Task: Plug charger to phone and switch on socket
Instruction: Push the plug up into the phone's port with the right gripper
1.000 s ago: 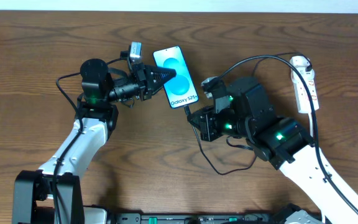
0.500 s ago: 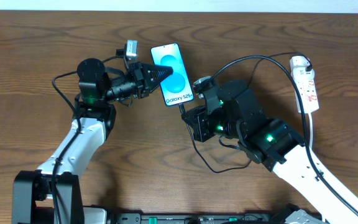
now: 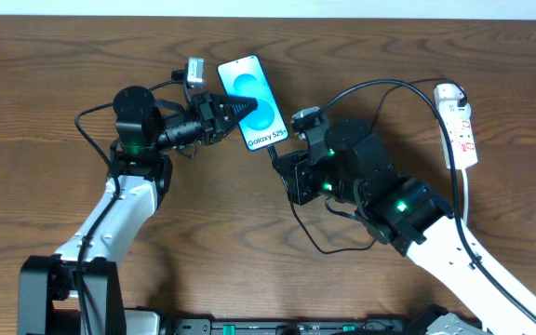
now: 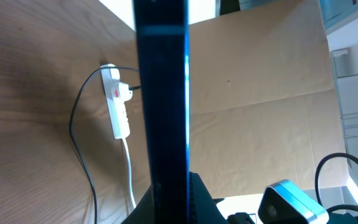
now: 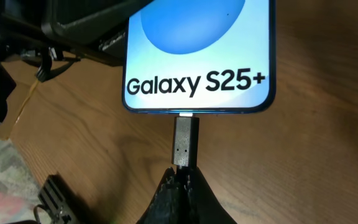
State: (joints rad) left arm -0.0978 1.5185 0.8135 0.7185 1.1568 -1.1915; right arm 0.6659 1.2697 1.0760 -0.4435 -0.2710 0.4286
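Note:
The charger would stay in the phone's bottom edge, as only a sliver of metal shows, so my right gripper should open its fingers.
The phone (image 3: 252,90) with its bright blue screen and "Galaxy S25+" text is held tilted above the table's upper middle. My left gripper (image 3: 246,105) is shut on its long side; the left wrist view shows the phone edge-on (image 4: 161,93) between the fingers. My right gripper (image 5: 183,177) is shut on the charger just behind its black plug tip (image 5: 184,143), whose metal end meets the phone's bottom edge (image 5: 197,56). In the overhead view the right gripper (image 3: 282,160) sits just below the phone. The charger's thin black cable (image 3: 394,86) runs to the white socket (image 3: 460,126) at the right.
The socket also shows in the left wrist view (image 4: 118,106) with its white cord trailing down. The charger's slack loops on the wood under my right arm (image 3: 328,247). A brown cardboard wall (image 4: 260,81) stands beyond the table.
Both arms moved slightly left with the phone and the plug. The phone shifted toward the table's far edge, and my right gripper followed, keeping the plug at its bottom edge.

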